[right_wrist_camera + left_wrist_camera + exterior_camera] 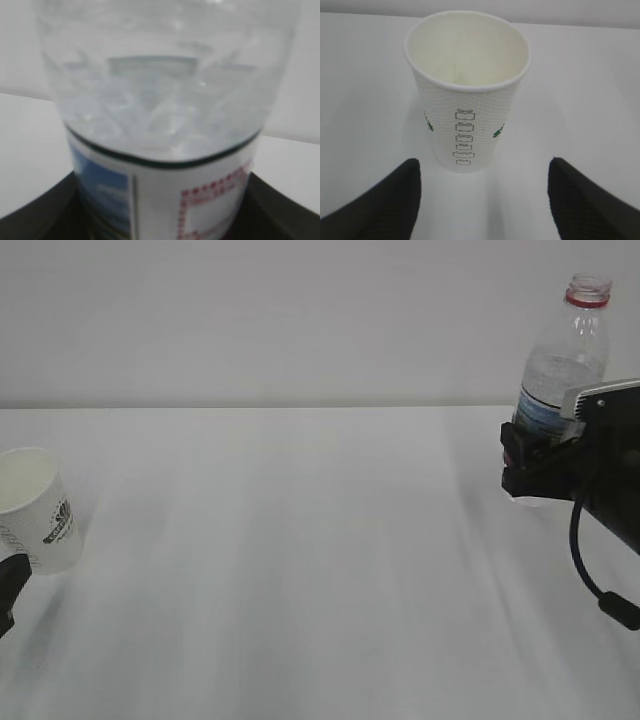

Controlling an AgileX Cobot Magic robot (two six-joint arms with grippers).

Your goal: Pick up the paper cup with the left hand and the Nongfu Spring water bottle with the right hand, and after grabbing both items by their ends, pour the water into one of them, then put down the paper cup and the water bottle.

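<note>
Next, my left gripper grabs the paper cup by its narrower lower side (50,548), where the open fingers fit around, since the cup flares wide at its rim (28,451).
The paper cup (40,510) stands upright at the table's left edge; in the left wrist view the paper cup (465,100) looks empty, white inside. My left gripper (482,200) is open just short of the cup's base, its fingers (395,200) apart from it. Only a black tip of that gripper (8,585) shows in the exterior view. The uncapped Nongfu Spring water bottle (570,350) stands upright at the far right. My right gripper (527,465) is shut on its label. Water (160,115) fills the bottle (160,165) to just above the label.
The white table (300,560) stretches between the cup and the bottle. A plain white wall (300,320) rises behind it. A black cable (590,570) hangs from the right arm near the right edge.
</note>
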